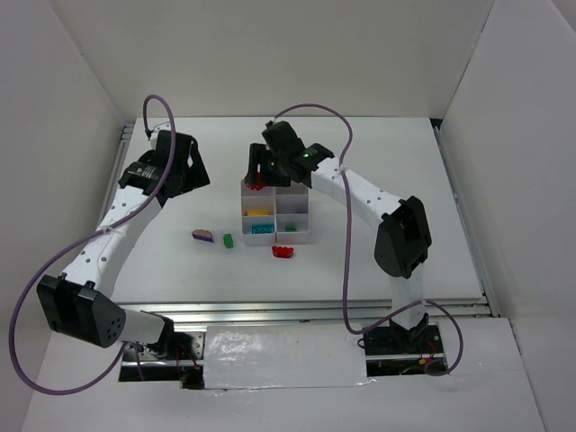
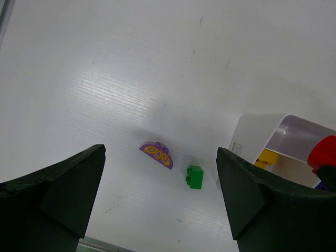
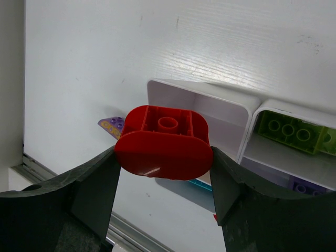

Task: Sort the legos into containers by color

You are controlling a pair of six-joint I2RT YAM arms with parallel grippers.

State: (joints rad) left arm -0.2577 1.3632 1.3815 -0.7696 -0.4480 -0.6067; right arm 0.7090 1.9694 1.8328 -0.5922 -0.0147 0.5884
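Note:
The right gripper will open: an empty section of the containers is open below the rounded red lego, so the red lego would land inside the containers.
My right gripper (image 3: 164, 160) is shut on a rounded red lego (image 3: 163, 140), hanging over the back left corner of the white containers (image 1: 292, 214). The compartment (image 3: 210, 105) under it looks empty. Other compartments hold a yellow lego (image 1: 259, 213), a teal lego (image 1: 262, 229) and a light green lego (image 3: 294, 134). On the table left of the containers lie a purple half-round lego (image 2: 156, 154) and a small green lego (image 2: 195, 177). A red lego (image 1: 283, 252) lies in front of the containers. My left gripper (image 2: 159, 181) hovers open above the purple and green legos, holding nothing.
White walls enclose the table on the left, back and right. A metal rail (image 1: 315, 310) runs along the near edge, behind the arm bases. The right arm's elbow (image 1: 402, 236) stands right of the containers.

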